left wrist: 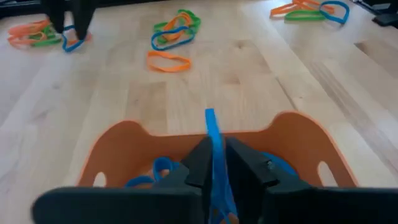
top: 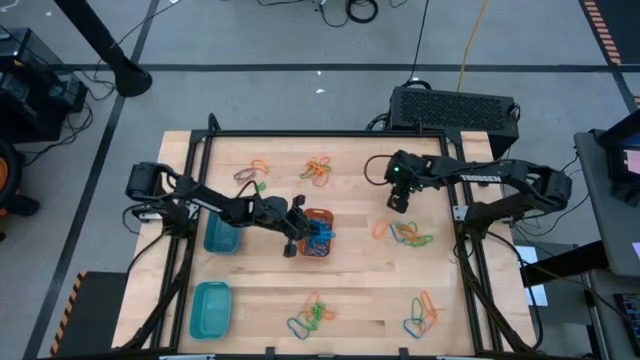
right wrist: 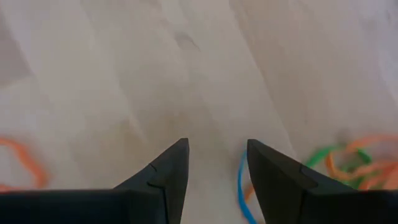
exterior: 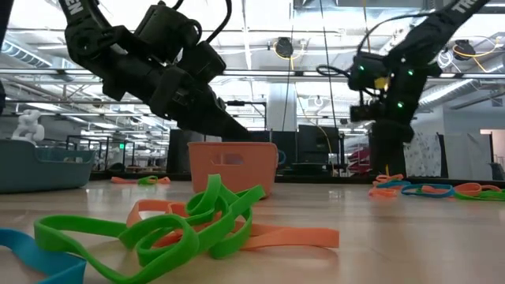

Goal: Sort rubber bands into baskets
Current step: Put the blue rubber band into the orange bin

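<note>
My right gripper will next pick up the pile's blue rubber band by its looped end [top: 397,229] to sort it into the orange basket [top: 318,232].
An orange basket [top: 318,232] stands mid-table with blue rubber bands [left wrist: 158,169] lying in it. My left gripper [left wrist: 214,148] reaches over the basket's left rim [top: 303,236] and is shut on one blue rubber band [left wrist: 211,127]. My right gripper [right wrist: 217,152] hangs open above bare wood [top: 398,198], just behind a mixed pile of bands [top: 406,235]. Nothing is between its fingers; a blue band [right wrist: 239,183] of that pile lies beside one fingertip. My left gripper pinches the blue rubber band between its two fingers. A short loop end [left wrist: 210,119] sticks out past the fingertips, and the rest runs back between them. The fingers slant down from the table's left side. The band is lifted clear, above the basket's inside.
Two teal baskets stand at the left, one [top: 222,238] beside my left arm and a larger one [top: 210,308] near the front edge. Other band piles lie at the back [top: 318,170] [top: 255,172] and at the front [top: 312,316] [top: 422,316].
</note>
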Action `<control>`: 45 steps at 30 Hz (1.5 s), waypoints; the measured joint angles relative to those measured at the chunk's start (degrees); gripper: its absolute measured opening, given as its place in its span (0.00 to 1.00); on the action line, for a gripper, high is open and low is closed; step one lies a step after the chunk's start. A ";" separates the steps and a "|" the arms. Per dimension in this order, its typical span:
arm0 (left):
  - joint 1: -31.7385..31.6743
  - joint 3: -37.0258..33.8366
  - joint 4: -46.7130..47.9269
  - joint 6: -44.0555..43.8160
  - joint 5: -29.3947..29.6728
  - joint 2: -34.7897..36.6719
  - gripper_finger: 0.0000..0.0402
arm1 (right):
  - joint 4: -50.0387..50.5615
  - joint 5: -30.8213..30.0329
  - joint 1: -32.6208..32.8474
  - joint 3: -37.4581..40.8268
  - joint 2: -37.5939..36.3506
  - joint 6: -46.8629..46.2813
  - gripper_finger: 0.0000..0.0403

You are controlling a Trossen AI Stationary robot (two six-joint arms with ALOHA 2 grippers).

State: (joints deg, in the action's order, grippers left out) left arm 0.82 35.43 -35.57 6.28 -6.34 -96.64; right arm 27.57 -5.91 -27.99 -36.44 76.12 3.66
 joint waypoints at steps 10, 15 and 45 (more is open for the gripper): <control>-0.14 0.90 2.78 0.04 5.31 3.48 0.32 | -6.32 0.22 -4.20 7.00 0.11 -0.81 0.39; -0.33 2.74 7.87 1.63 6.92 9.65 0.32 | -6.91 0.22 -4.78 7.18 0.11 -0.61 0.39; -0.48 2.65 11.37 1.99 9.62 14.49 0.32 | -11.00 20.19 -8.77 4.21 -4.89 -3.62 0.00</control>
State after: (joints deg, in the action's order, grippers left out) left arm 0.34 38.09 -24.20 8.27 3.28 -82.15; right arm 16.56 14.28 -36.77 -32.23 71.22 0.03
